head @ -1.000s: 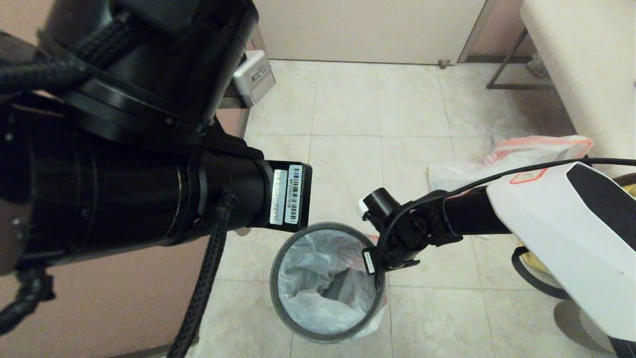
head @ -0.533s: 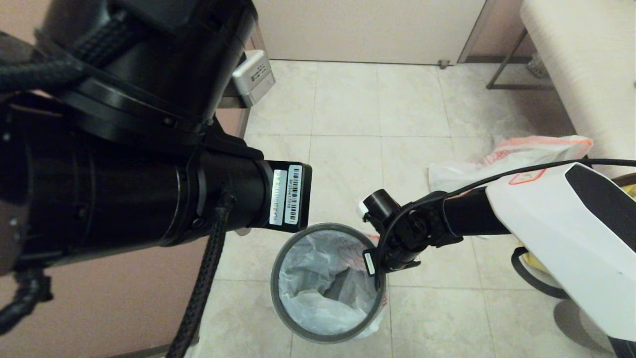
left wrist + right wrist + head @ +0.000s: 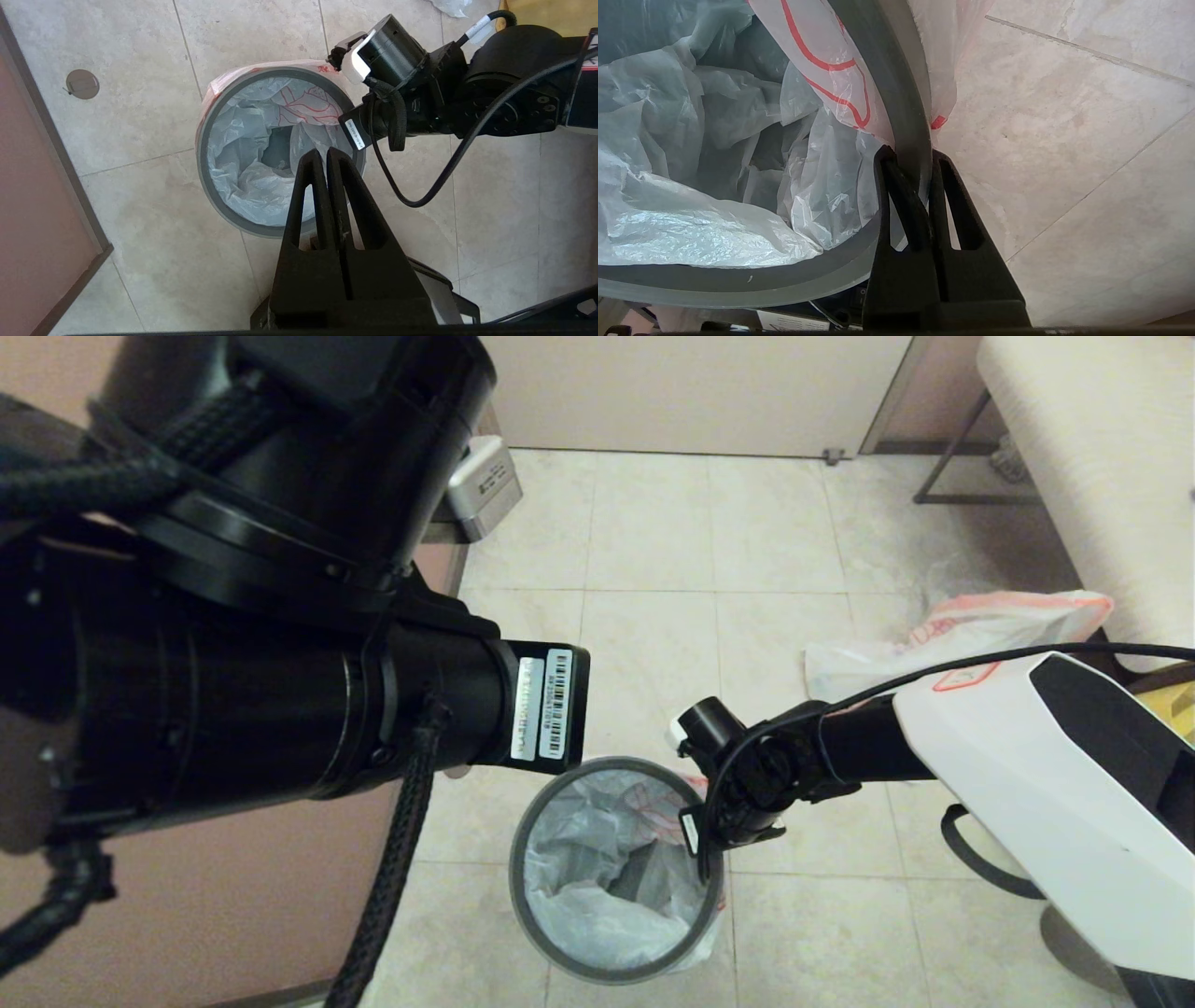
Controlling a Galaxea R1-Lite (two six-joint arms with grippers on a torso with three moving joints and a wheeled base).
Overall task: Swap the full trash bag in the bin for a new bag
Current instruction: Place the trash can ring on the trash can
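Observation:
My right gripper is ready to open and let go, because the grey ring (image 3: 616,763) sits around the bin's bag-lined opening (image 3: 616,868) and would rest there.
The bin (image 3: 523,915) stands on the tiled floor, a small dark round tub with a grey rim ring. The new bag (image 3: 597,905) lines it, limp and crumpled, with red print near the far rim (image 3: 303,100). My right gripper (image 3: 908,154) is shut on the bin's rim (image 3: 906,116), one finger inside and one outside; in the head view it sits at the bin's right edge (image 3: 711,863). My left gripper (image 3: 325,151) hangs shut and empty over the bin's near side. The full trash bag (image 3: 971,625) lies on the floor to the right, partly behind my right arm.
A pale bench (image 3: 1074,448) on metal legs stands at the back right. A yellow fabric bag (image 3: 1178,702) sits behind my right arm. A grey box (image 3: 485,485) is at the back left beside a pink panel (image 3: 233,915). A round floor cover (image 3: 82,84) shows.
My right forearm has shifted slightly to the left while its gripper stays on the bin's rim. The left arm has edged a little. The bin and bags lie as before.

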